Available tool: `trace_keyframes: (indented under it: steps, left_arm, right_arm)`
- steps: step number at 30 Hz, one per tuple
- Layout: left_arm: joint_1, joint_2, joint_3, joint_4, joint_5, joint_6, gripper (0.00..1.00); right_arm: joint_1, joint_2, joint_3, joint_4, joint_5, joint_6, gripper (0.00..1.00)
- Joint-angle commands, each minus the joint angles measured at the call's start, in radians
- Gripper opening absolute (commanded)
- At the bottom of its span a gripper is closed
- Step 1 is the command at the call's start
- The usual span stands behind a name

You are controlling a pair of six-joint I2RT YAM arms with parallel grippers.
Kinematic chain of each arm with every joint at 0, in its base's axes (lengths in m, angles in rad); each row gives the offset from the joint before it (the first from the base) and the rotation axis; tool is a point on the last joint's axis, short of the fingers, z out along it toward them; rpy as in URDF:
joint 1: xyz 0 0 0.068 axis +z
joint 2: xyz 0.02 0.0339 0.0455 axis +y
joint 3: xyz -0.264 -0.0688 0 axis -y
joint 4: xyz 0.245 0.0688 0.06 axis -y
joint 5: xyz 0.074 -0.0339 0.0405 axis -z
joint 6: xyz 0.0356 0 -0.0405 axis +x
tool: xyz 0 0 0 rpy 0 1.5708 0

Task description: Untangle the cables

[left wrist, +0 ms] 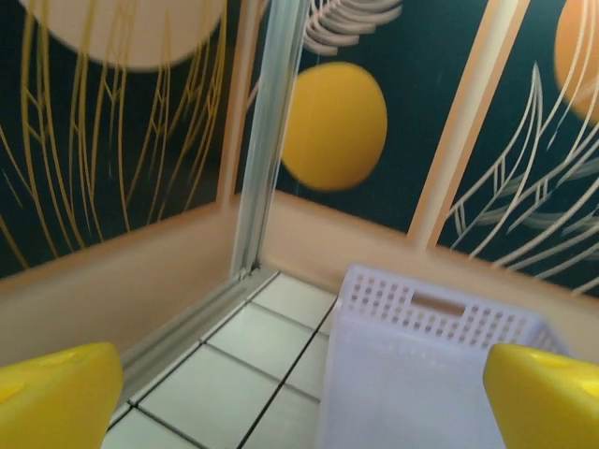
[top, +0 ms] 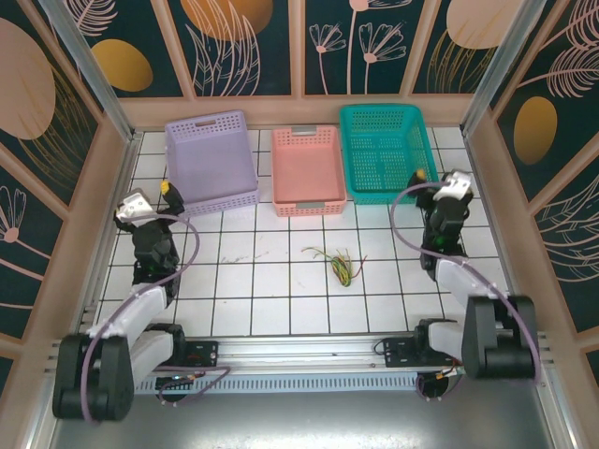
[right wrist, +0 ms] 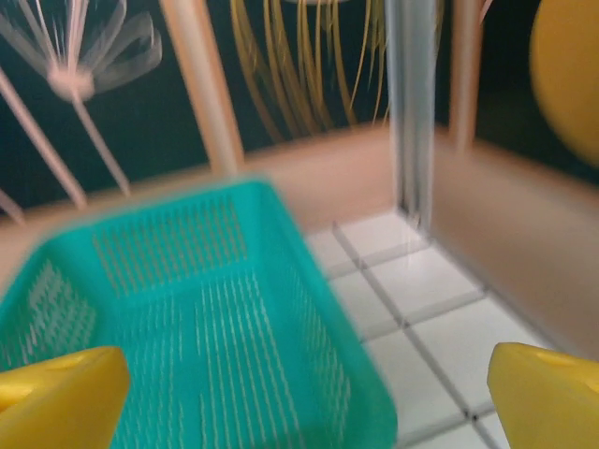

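Observation:
Next, the left gripper grabs the cables on the bundle's lilac-basket side (top: 332,262), which leaves the opposite wires free for my right gripper to untangle.
The cables (top: 339,264) lie as a small tangled bundle of yellow, green and dark wires on the white tiles at mid-table, in front of the pink basket. My left gripper (top: 167,191) hovers at the left by the lilac basket's near corner, far from the bundle. In the left wrist view the left gripper (left wrist: 299,402) is open, its yellow fingertips (left wrist: 56,398) wide apart with nothing between them. My right gripper (top: 421,177) is raised at the right beside the teal basket. It too is open (right wrist: 309,398), with nothing between its yellow fingertips (right wrist: 547,393).
Three baskets stand in a row at the back: lilac (top: 206,120), pink (top: 306,207) and teal (top: 379,112). The lilac basket (left wrist: 440,309) and teal basket (right wrist: 187,309) lie just ahead of the grippers. Low walls and metal posts (left wrist: 267,140) enclose the table.

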Motion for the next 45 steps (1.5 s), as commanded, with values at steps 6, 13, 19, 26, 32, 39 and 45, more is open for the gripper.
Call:
trace_keyframes:
  steps: [6,13,19,26,32,39,45]
  left_arm:
    - [-0.012,-0.104,0.495,-0.976,0.000,-0.592,0.99]
    - [-0.190,0.125,0.689,-1.227,0.434,-0.799,0.99]
    - [-0.631,0.263,0.704,-1.284,0.411,-0.907,0.90]
    - [-0.960,0.549,0.787,-1.163,0.475,-0.954,0.86]
    - [-1.021,0.693,0.814,-1.103,0.525,-1.084,0.70]
    - [-1.031,0.832,0.856,-1.022,0.550,-1.109,0.66]
    - [-1.037,0.930,0.916,-1.046,0.515,-1.074,0.42]
  right_arm:
    - [-0.018,-0.221,0.353,-0.794,-0.002,0.658,0.99]
    - [0.065,-0.266,0.349,-1.147,-0.288,0.727,0.73]
    - [0.291,-0.332,0.095,-1.193,-0.474,0.997,0.57]
    - [0.318,-0.369,-0.037,-1.149,-0.566,1.087,0.57]
    - [0.306,-0.380,-0.042,-1.175,-0.568,1.112,0.57]
    - [0.296,-0.391,-0.050,-1.181,-0.602,1.118,0.57]
    - [0.291,-0.429,-0.076,-1.193,-0.617,1.121,0.57]
